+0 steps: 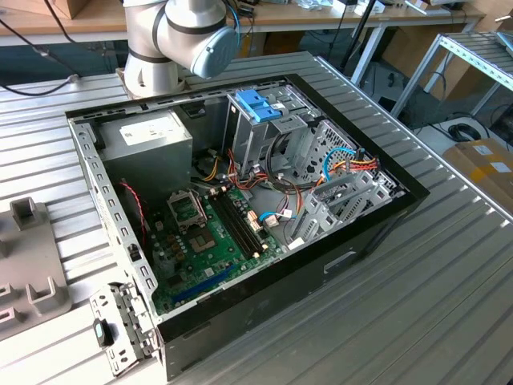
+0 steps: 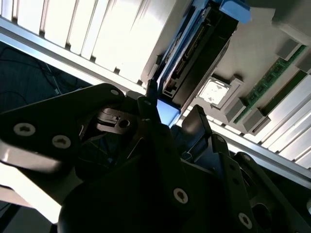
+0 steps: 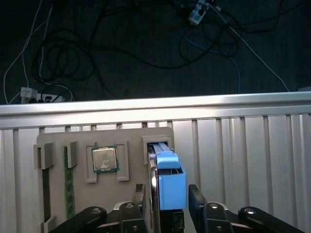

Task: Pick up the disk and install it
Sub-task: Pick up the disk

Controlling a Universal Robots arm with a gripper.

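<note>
My gripper should grab the disk by its blue carrier frame [image 3: 171, 189] next. Then it can install the disk in the computer case.
The disk [image 3: 167, 179] stands on its edge in a slot of a grey holder tray [image 3: 126, 136], its blue carrier frame facing the first wrist camera. In the second wrist view the disk [image 2: 194, 53] shows from the side, dark with blue edging. My gripper [image 3: 167, 196] is open and straddles the disk. One black finger [image 3: 138, 199] is on one side and the other finger [image 3: 197, 199] on the opposite side, each with a small gap to the blue frame. The gripper [image 2: 170, 121] is low over the disk's near end.
The tray also holds a processor chip [image 3: 104, 158] and a green memory stick [image 3: 68, 179]. In the exterior view an open computer case [image 1: 377, 233] lies on the ribbed metal table, with a blue-latched drive cage [image 1: 258, 104] at its far side. The arm's base [image 1: 176, 32] stands behind it.
</note>
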